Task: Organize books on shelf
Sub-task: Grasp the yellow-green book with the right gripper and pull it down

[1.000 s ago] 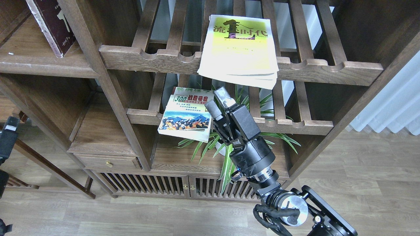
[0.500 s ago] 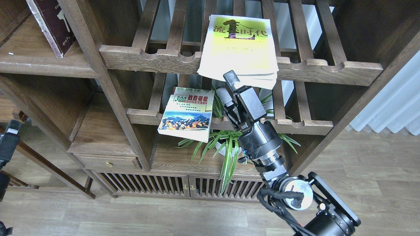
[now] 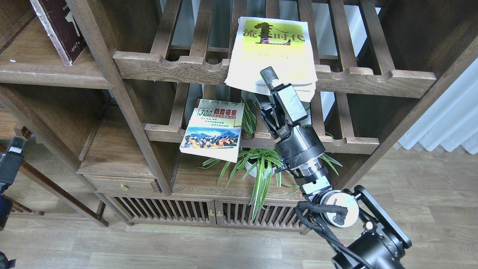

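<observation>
The yellow-green book is next. My right gripper needs to grab it by its lower edge (image 3: 270, 89) to organize the books on the shelf (image 3: 48, 74).
The yellow-green book (image 3: 274, 48) lies flat on the upper slatted rack (image 3: 373, 80), its front edge hanging over the rail. My right gripper (image 3: 262, 87) is open and straddles that overhanging edge: one finger (image 3: 267, 74) lies over the cover, the other is under the book and mostly hidden. The small book with the crowd picture (image 3: 213, 129) lies on the lower slatted rack. The maroon book (image 3: 59, 26) leans on the plain dark shelf (image 3: 48, 74) at the top left. A black part of my left arm (image 3: 9, 162) shows at the left edge; its fingers cannot be made out.
A potted spider plant (image 3: 261, 168) stands on the cabinet top under the lower rack, right behind my right forearm. A thick wooden upright (image 3: 123, 101) separates the plain shelf from the racks. A drawer and slatted doors lie below. A white curtain hangs at the right.
My right gripper has risen from beside the small book up and a little right to the yellow-green book's front edge, and now straddles it. The books have not moved.
</observation>
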You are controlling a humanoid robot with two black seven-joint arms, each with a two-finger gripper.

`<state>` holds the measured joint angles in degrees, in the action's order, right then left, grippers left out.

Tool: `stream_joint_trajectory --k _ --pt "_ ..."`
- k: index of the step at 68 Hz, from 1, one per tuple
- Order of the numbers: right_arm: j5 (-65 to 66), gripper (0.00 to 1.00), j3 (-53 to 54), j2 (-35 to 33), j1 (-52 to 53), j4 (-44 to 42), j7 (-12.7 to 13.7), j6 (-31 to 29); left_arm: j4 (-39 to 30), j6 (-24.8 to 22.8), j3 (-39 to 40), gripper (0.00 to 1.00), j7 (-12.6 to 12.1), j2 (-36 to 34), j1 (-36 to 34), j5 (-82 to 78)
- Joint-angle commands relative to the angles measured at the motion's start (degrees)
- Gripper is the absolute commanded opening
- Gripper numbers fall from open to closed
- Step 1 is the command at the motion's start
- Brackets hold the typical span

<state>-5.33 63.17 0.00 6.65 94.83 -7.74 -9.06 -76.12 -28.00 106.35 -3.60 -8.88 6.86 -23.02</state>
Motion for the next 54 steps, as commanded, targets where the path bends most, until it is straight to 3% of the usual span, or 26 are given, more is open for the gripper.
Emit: stream_joint_trajectory --k 1,18,24,30,54 --pt "-0.03 0.59 0.46 0.00 -0.06 0.00 -0.96 0.01 0.00 0.00 0.17 0.94 0.00 -0.09 0.09 0.00" --pt "-0.03 0.38 0.55 0.00 -0.15 0.00 -1.05 -0.52 0.00 0.00 0.35 0.95 0.00 -0.09 0.09 0.00" --pt "-0.12 0.24 0.64 0.00 -0.68 0.00 -1.14 -1.74 0.00 0.00 0.35 0.95 0.00 -0.09 0.09 0.00" --pt "-0.38 0.03 0.64 0.00 -1.73 0.00 -1.14 -5.61 0.09 0.00 0.35 0.95 0.00 -0.09 0.09 0.00" --pt "-0.73 0.03 -0.06 0.00 -9.37 1.32 -0.96 -13.70 0.44 0.00 0.00 0.96 0.09 0.09 -0.09 0.17"
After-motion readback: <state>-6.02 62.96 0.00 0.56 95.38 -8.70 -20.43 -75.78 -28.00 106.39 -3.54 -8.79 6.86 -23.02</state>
